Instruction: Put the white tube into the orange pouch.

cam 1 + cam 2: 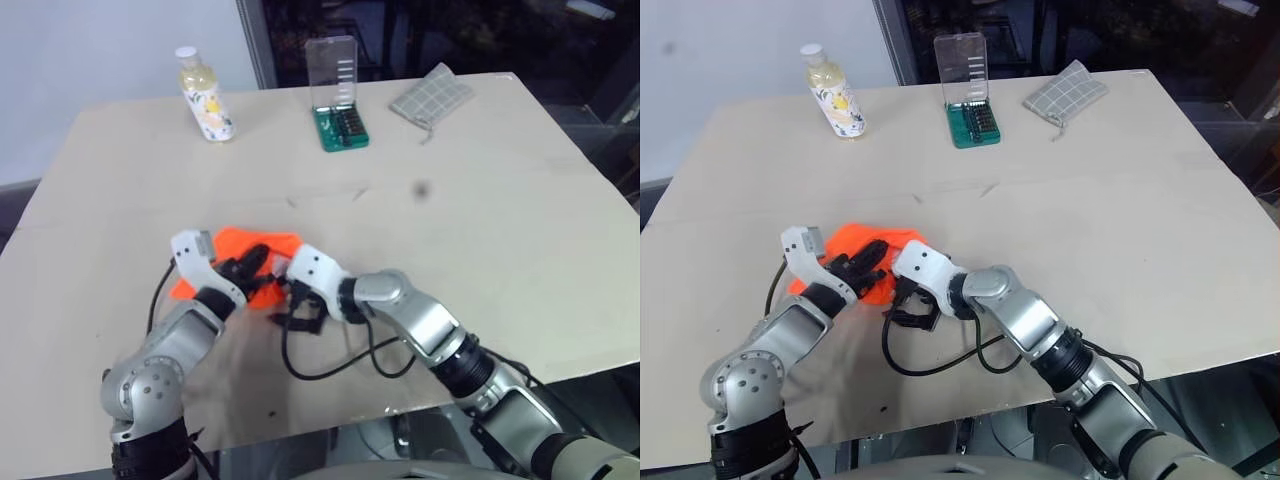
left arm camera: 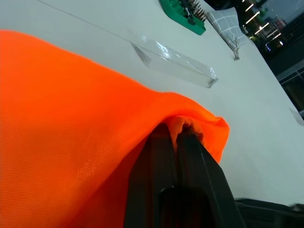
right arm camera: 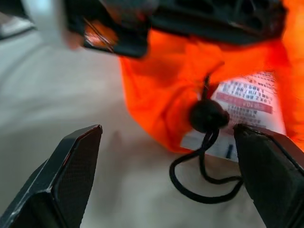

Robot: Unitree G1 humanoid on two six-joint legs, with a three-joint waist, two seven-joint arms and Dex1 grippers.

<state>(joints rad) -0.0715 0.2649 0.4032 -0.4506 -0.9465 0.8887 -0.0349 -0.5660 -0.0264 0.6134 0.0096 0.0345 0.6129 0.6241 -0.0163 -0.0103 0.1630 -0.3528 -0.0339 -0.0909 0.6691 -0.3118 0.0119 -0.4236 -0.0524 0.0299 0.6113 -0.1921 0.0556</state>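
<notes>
Next, the right gripper takes hold of the dark drawstring by the loop past the black stopper, since only that loop hangs free of the orange fabric (image 3: 154, 95).
The orange pouch (image 1: 262, 243) lies on the near left part of the table. My left gripper (image 2: 176, 138) is shut on a fold of its fabric at the rim, holding the edge up. My right gripper (image 3: 166, 132) stands open just in front of the pouch's mouth, with the black drawstring between its fingers, not yet gripped. The white tube (image 3: 248, 100), showing red and grey print, lies in that mouth, partly wrapped by orange fabric. The black cord stopper (image 3: 207, 116) and its looped drawstring hang in front of the tube.
At the table's far side stand a yellowish bottle (image 1: 205, 97), a green bit case with a raised clear lid (image 1: 338, 98) and a grey checked pouch (image 1: 432, 97). A black cable (image 1: 330, 368) loops on the table by my right wrist, near the front edge.
</notes>
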